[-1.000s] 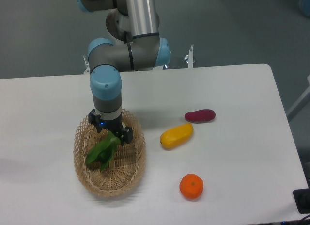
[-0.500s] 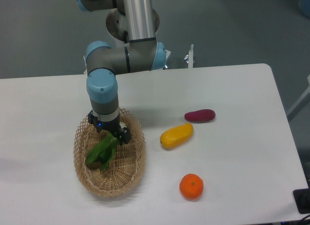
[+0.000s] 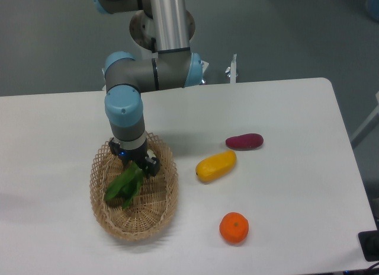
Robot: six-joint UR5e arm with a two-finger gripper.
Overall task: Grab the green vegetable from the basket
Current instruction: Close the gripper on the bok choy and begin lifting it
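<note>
I will grab the vegetable's stem end [image 3: 137, 168] with my gripper next, to pick the green vegetable up from the basket.
The green vegetable [image 3: 124, 185] lies in the woven wicker basket [image 3: 100, 195] at the table's front left, leaves dark green, pointing down-left. My gripper [image 3: 135, 163] points straight down into the basket's back part, right over the vegetable's upper end. Its jaws stand apart, one on each side of that end. The fingertips are partly hidden behind the leaves and I see no grip on the vegetable, which rests on the basket floor.
A yellow oblong fruit [image 3: 216, 165] lies right of the basket. A dark red-purple fruit [image 3: 244, 141] lies behind it. An orange [image 3: 234, 227] sits near the front edge. The arm's wrist [image 3: 154, 70] hangs above the basket's back.
My gripper has shifted slightly left and settled a little lower into the basket. The vegetable and the fruits have not moved.
</note>
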